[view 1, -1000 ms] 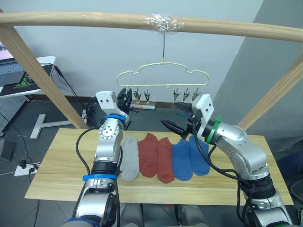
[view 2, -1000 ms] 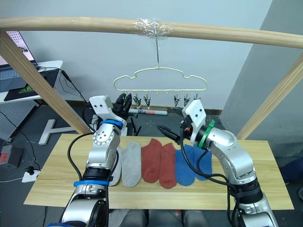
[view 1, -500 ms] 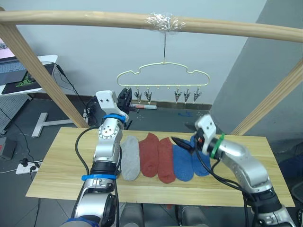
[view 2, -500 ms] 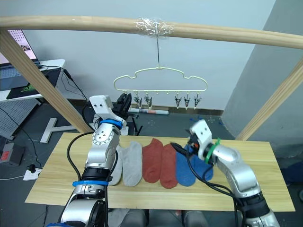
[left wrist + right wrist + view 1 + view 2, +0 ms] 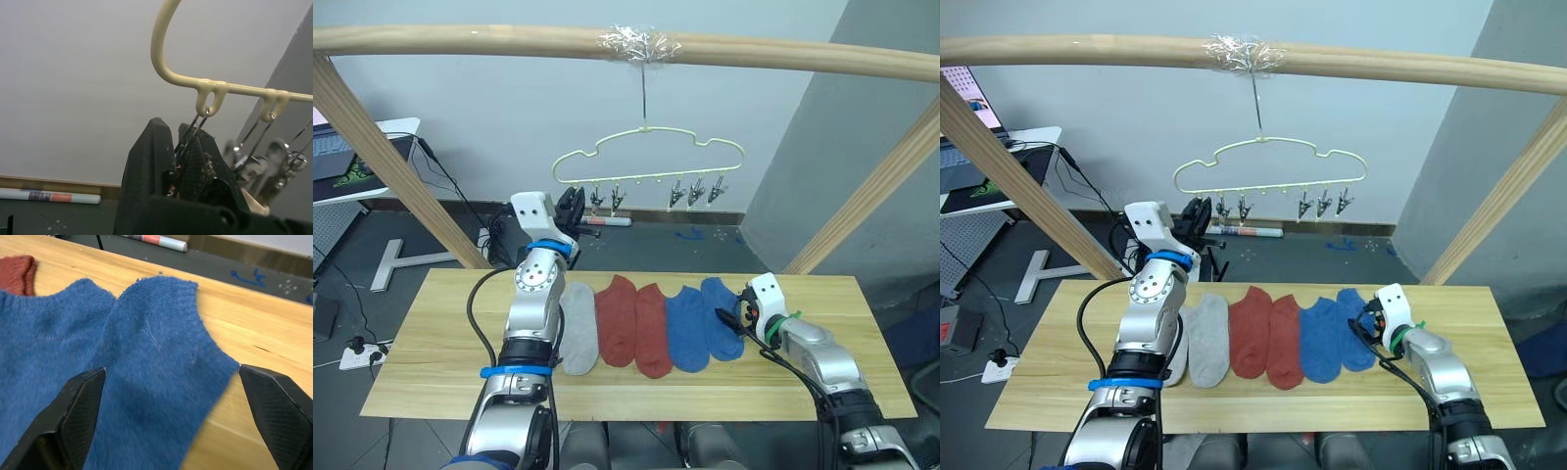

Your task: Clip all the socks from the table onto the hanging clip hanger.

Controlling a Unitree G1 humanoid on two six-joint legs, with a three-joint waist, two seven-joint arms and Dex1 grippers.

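Observation:
My right gripper grabs the blue sock by its heel next, leaving the blue sock's cuff (image 5: 714, 284) free for the hanger's clip.
Several socks lie in a row on the table (image 5: 431, 352): a grey sock (image 5: 578, 331), two rust red socks (image 5: 615, 321), and two blue socks (image 5: 687, 329). A second grey sock (image 5: 1178, 357) peeks out from behind my left arm. My right gripper (image 5: 171, 374) is low over the table, open, its fingers (image 5: 80, 416) on either side of the rightmost blue sock (image 5: 156, 367). The pale yellow clip hanger (image 5: 646, 159) hangs from the pole. My left gripper (image 5: 178, 129) is raised and shut on the hanger's leftmost metal clip (image 5: 190, 139).
The thick wooden pole (image 5: 489, 41) spans the top, held by slanting wooden struts (image 5: 391, 162) on the left and right (image 5: 862, 196). More clips (image 5: 693, 191) hang free along the hanger. A desk (image 5: 362, 157) stands at the far left.
My right arm has come down from beside the hanger to the table and now straddles the rightmost blue sock. The left gripper has stayed at the clip.

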